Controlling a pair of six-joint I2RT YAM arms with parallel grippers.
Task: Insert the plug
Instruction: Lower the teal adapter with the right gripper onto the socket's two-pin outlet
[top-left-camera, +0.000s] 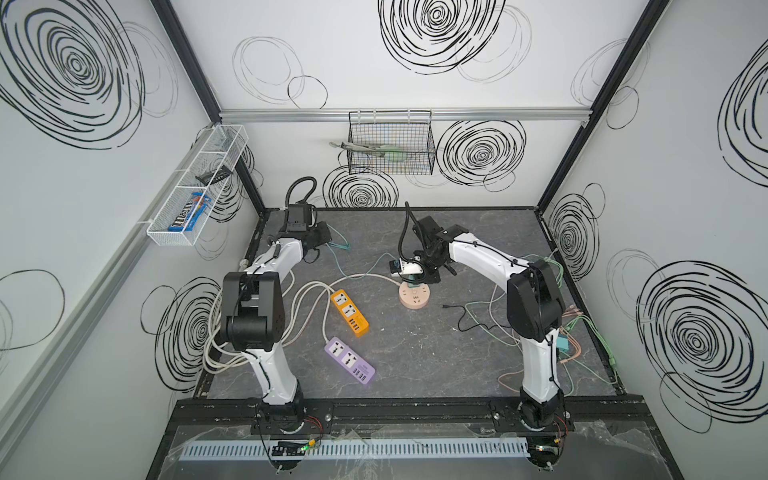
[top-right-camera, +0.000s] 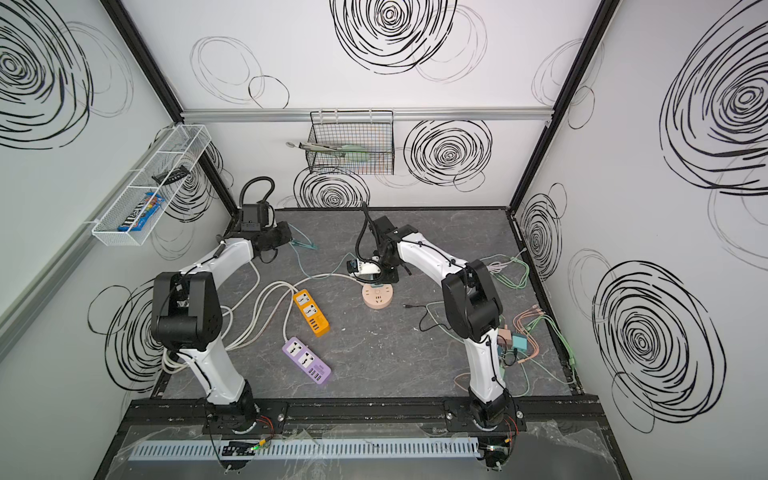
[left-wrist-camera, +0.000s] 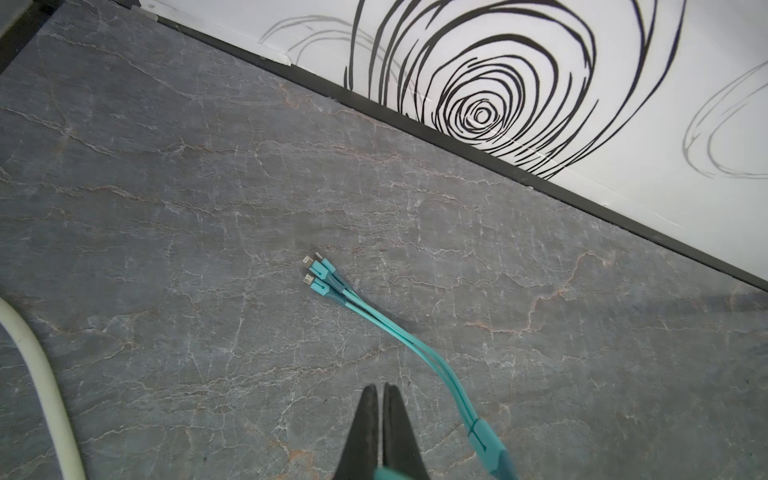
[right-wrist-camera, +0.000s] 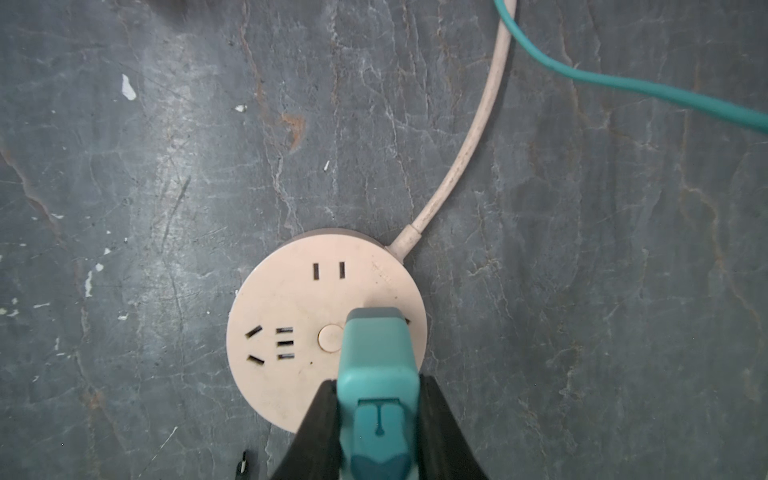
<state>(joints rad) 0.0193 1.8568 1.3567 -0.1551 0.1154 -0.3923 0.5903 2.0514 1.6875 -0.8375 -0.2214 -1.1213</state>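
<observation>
A slot shows beside the plug's far end, so if I opened my right gripper now, the plug would end loose on the round pink socket (top-left-camera: 413, 298). I should move the plug about 6 cm outward and about 1 cm down first, then let go of it.
My right gripper (right-wrist-camera: 376, 380) is shut on a teal plug (right-wrist-camera: 376, 357), one black finger (right-wrist-camera: 320, 419) on each side of its body. The plug's far end rests on or just over a round pink socket (right-wrist-camera: 291, 299), beside its middle button; its prongs are hidden. In both top views the right gripper (top-left-camera: 415, 279) (top-right-camera: 380, 282) points down over the round socket (top-left-camera: 413, 298) (top-right-camera: 377, 301) mid-table. The plug's teal cable (right-wrist-camera: 623, 85) trails away. My left gripper (left-wrist-camera: 380, 388) (top-left-camera: 322, 237) is shut at the back left, beside the cable's small connectors (left-wrist-camera: 322, 276).
An orange power strip (top-left-camera: 350, 312) and a purple one (top-left-camera: 350, 360) lie left of the round socket, their white cords (top-left-camera: 249, 332) looping past the left arm. Loose cables and chargers (top-left-camera: 573, 332) crowd the right edge. A thin black cable (top-left-camera: 461, 316) lies mid-right. A wire basket (top-left-camera: 390, 145) hangs on the back wall.
</observation>
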